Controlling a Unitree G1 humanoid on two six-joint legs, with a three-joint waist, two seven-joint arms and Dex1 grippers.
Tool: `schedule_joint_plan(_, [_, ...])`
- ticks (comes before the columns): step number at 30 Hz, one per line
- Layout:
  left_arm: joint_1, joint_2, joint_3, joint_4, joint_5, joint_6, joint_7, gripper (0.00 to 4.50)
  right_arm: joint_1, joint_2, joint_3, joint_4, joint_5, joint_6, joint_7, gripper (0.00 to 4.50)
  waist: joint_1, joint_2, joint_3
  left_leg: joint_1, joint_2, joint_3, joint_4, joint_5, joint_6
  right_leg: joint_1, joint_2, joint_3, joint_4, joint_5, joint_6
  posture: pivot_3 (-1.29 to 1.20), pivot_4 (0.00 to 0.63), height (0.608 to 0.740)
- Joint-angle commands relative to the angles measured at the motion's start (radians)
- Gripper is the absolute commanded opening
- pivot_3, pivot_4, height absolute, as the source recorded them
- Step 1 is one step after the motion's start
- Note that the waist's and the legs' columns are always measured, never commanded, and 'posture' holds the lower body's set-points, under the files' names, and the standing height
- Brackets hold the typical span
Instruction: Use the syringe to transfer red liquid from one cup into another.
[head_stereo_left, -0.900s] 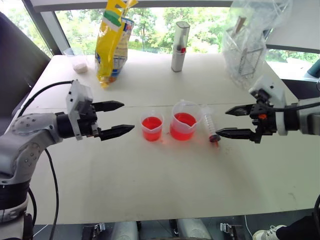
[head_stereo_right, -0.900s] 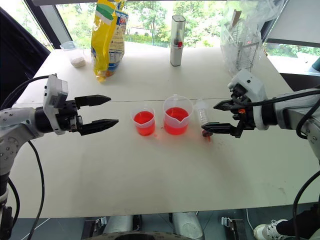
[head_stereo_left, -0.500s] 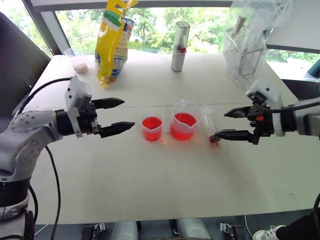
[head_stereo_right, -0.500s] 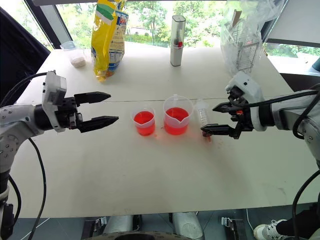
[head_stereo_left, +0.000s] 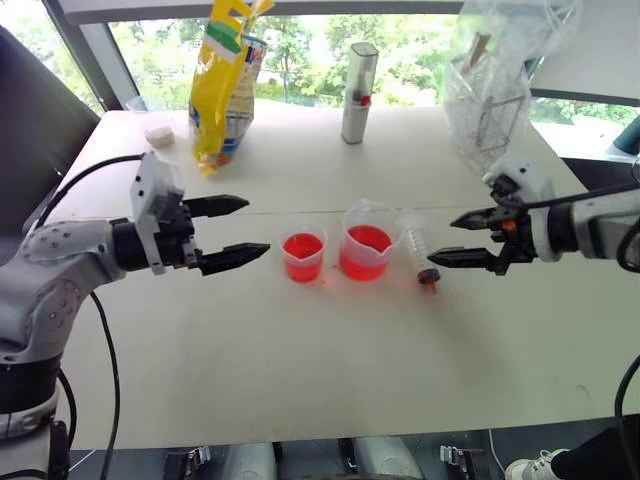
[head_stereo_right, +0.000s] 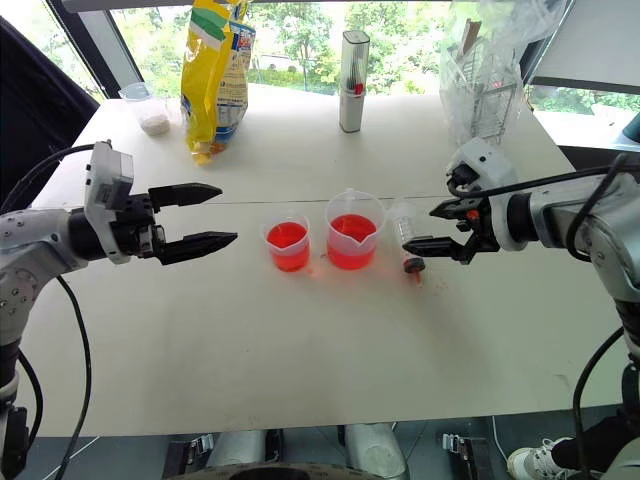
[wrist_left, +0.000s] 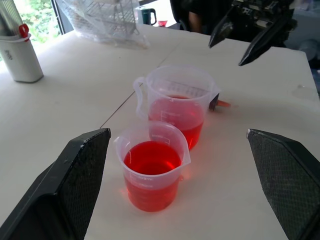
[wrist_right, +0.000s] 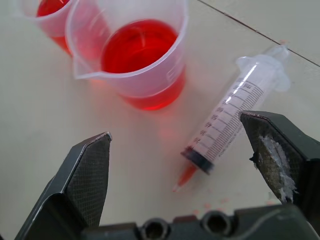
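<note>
The syringe's tip (head_stereo_left: 433, 288) is stained with red liquid. My right gripper should next pick up the syringe by its clear body (head_stereo_left: 418, 247) to transfer the red liquid.
The syringe (head_stereo_left: 421, 255) lies flat on the white table, its red tip toward the front edge, just right of the larger spouted cup (head_stereo_left: 369, 252). That cup holds red liquid (wrist_right: 137, 45). Left of it stands the smaller cup (head_stereo_left: 303, 256), also holding red liquid. My right gripper (head_stereo_left: 441, 241) hovers open just right of the syringe, which lies between its fingers in the right wrist view (wrist_right: 235, 112). My left gripper (head_stereo_left: 257, 229) is open and empty, left of the smaller cup (wrist_left: 152, 170) and pointing at it.
Along the table's far side stand a yellow bag (head_stereo_left: 225, 80), a white canister (head_stereo_left: 359, 92), a wire rack wrapped in clear plastic (head_stereo_left: 490, 100) and a small cup of white stuff (head_stereo_left: 158, 125). A seam crosses the table (head_stereo_left: 300, 370) behind the cups.
My right gripper has lifted slightly beside the syringe. The left arm, the cups and the syringe have stayed where they were.
</note>
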Motion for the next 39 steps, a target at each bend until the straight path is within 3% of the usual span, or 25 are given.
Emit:
schedule_joint_plan(1, [-0.017,-0.001,0.003,-0.018,0.001,-0.014,0.006,4.5,-0.09,0.073,0.047,0.111,-0.078,0.042,-0.08,4.48,0.001,0.0,0.0,0.0,0.0,0.0,0.0,0.0,0.0,0.0,0.0,0.0,0.0,0.0,0.0,0.0,0.15,0.74])
schedule_joint_plan(7, [-0.022,-0.012,-0.008,-0.02,0.012,-0.022,0.017,4.5,-0.221,0.236,0.146,0.376,-0.199,0.092,-0.182,4.48,0.002,0.0,0.0,-0.003,0.0,0.0,0.0,0.0,0.0,-0.003,0.001,0.0,0.002,0.0,0.0,0.0,0.15,0.74])
schedule_joint_plan(16, [0.017,-0.02,0.012,-0.054,0.013,-0.027,0.057,4.5,-0.324,0.398,0.219,0.697,-0.312,0.068,-0.198,4.48,0.001,0.0,0.0,-0.004,-0.001,0.0,0.0,0.0,0.0,-0.005,0.001,0.0,0.005,0.0,0.0,0.0,0.15,0.74])
schedule_joint_plan(26, [0.041,-0.027,0.021,-0.081,0.012,-0.032,0.097,4.5,-0.362,0.497,0.28,0.855,-0.407,0.001,-0.162,4.48,0.0,0.0,0.0,-0.003,-0.001,0.0,0.002,0.0,0.0,-0.006,0.002,0.0,0.01,0.0,0.0,0.0,0.15,0.74])
schedule_joint_plan(29, [0.041,-0.029,0.019,-0.084,0.014,-0.035,0.102,4.5,-0.355,0.512,0.287,0.87,-0.428,-0.009,-0.151,3.62,-0.001,0.0,-0.001,-0.003,-0.001,0.0,0.002,0.0,0.0,-0.006,0.002,0.0,0.01,0.0,0.0,0.0,0.15,0.74])
schedule_joint_plan(33, [0.032,-0.03,0.009,-0.075,0.02,-0.043,0.102,4.5,-0.346,0.523,0.277,0.885,-0.448,-0.007,-0.145,1.56,-0.002,-0.001,-0.001,-0.003,-0.001,0.0,0.002,0.0,0.0,-0.006,0.002,0.0,0.01,0.0,0.0,0.0,0.15,0.74])
schedule_joint_plan(34, [0.028,-0.03,0.006,-0.072,0.022,-0.046,0.101,4.5,-0.344,0.523,0.272,0.883,-0.45,-0.001,-0.146,1.39,-0.002,-0.001,-0.001,-0.002,-0.001,0.0,0.002,0.0,0.0,-0.006,0.002,0.0,0.01,0.0,0.0,0.0,0.15,0.74])
schedule_joint_plan(39, [-0.02,-0.027,-0.013,-0.037,0.031,-0.059,0.08,4.5,-0.334,0.467,0.189,0.778,-0.423,0.101,-0.156,1.37,0.001,0.0,-0.001,-0.002,-0.001,0.0,0.002,0.0,0.0,-0.006,0.002,0.0,0.01,0.0,0.0,0.0,0.15,0.74])
